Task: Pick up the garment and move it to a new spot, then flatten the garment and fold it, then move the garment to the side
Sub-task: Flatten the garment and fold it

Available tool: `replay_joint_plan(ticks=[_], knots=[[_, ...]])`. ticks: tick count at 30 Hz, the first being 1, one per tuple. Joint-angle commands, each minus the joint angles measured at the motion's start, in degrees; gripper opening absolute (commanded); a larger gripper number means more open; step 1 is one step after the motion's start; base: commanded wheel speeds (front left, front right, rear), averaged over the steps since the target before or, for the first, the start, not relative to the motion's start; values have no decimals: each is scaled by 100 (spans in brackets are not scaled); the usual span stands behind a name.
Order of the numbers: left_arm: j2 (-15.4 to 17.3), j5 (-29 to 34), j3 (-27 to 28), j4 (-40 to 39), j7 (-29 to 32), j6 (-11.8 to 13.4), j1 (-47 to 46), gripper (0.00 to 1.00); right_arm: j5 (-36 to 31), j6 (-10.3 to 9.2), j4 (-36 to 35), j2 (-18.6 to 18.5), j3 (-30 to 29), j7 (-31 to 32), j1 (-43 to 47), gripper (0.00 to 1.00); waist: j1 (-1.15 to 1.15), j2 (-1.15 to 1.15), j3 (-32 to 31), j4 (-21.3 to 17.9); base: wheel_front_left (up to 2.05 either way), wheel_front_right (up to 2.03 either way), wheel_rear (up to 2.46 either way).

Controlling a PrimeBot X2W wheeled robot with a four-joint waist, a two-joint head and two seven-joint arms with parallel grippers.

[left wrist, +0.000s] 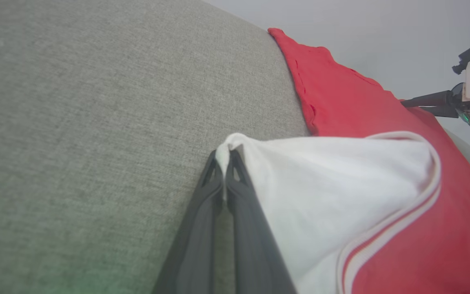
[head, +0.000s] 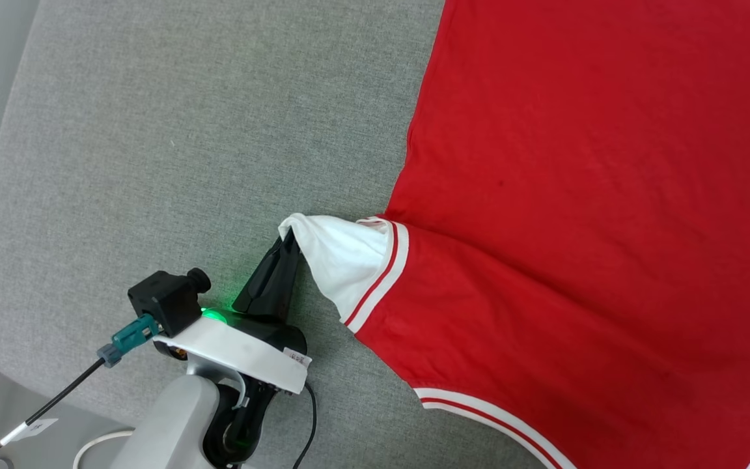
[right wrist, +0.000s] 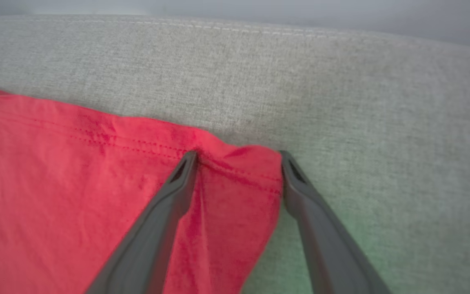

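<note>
I need to pinch the garment by its red hem corner (right wrist: 250, 169) with my right gripper next. The garment's edge puckers up there, while the rest lies flat.
The garment (head: 583, 215), a red T-shirt with white sleeves and red-and-white striped trim, lies spread over the right part of the grey cushion. My left gripper (head: 289, 240) is shut on the tip of its white sleeve (left wrist: 324, 192), and the sleeve cloth is pulled out to a point between the two dark fingers (left wrist: 202, 228). In the right wrist view my right gripper (right wrist: 238, 154) stands open over a red hem corner (right wrist: 239, 179) of the garment, one finger on the cloth and the other at its edge. That gripper also appears far off in the left wrist view (left wrist: 406, 104).
The grey fabric cushion (head: 186, 150) stretches bare to the left of the shirt, with a rounded edge at the far left. A dark cable (head: 56, 397) and my left arm's wrist camera (head: 166, 299) sit at the lower left. A stitched cushion seam (right wrist: 235, 28) runs beyond the hem.
</note>
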Motion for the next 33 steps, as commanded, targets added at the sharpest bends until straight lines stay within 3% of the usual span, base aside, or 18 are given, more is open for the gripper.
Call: replay_joint_plan(ticks=[1,10,13,15,16,18,33], knots=[[-3,-30,-13,4,-13,5,-70,0,-36,-4,47,69,49,57,169,100,0,0,64,24,0,0,0],[16,-35,-65,50,-8,4,-154,0,202,8,45,454,-71,534,422,100,0,0,204,10,0,0,0],[11,-53,-102,70,-7,4,-173,0,118,13,-46,433,18,463,447,100,0,0,214,18,0,0,0],[20,-71,-129,96,-7,4,-184,0,91,22,-97,410,64,517,494,84,0,0,212,30,0,0,0],[21,-84,-134,107,-7,4,-192,0,70,28,-138,407,100,583,526,42,0,0,215,33,0,0,0],[26,-105,-145,133,-6,4,-205,0,2,32,-237,366,188,502,535,0,0,0,227,30,0,0,0],[138,-49,54,178,-1,4,-15,0,-88,-7,-387,66,263,330,319,0,0,0,-192,-339,0,0,0]])
